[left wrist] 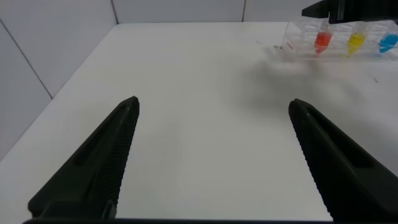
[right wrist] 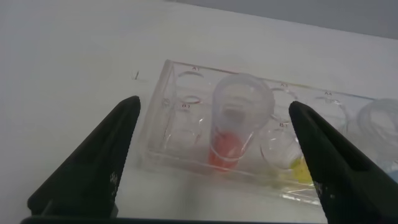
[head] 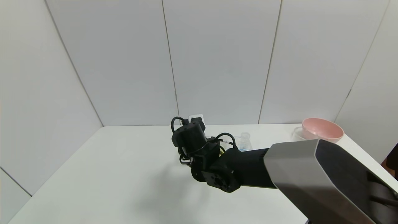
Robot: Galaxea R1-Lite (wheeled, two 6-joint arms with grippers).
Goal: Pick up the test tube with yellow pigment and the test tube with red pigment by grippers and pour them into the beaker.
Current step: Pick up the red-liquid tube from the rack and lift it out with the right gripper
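Note:
The rack closes around the red tube's lower half, so my right gripper next needs to grab the tube by its upper end [right wrist: 241, 104] to pour it.
In the right wrist view my right gripper [right wrist: 214, 106] is open and hovers just above a clear plastic rack [right wrist: 163, 134]. The test tube with red pigment [right wrist: 239, 124] stands upright in the rack between the two fingers, untouched. The test tube with yellow pigment [right wrist: 293, 163] stands two holes along, past an empty hole, by one fingertip. The left wrist view shows the red tube [left wrist: 321, 41] and the yellow tube [left wrist: 355, 42] far off. My left gripper [left wrist: 213, 102] is open and empty over bare table. In the head view the right wrist [head: 193, 137] hides both tubes. The beaker [head: 297, 133] stands by the pink bowl.
A blue-liquid tube [head: 244, 142] stands at the rack's right end, also in the left wrist view [left wrist: 388, 42]. A pink bowl [head: 323, 129] sits at the back right corner. Grey walls close the table's far side. The white table [head: 108, 174] stretches left and forward.

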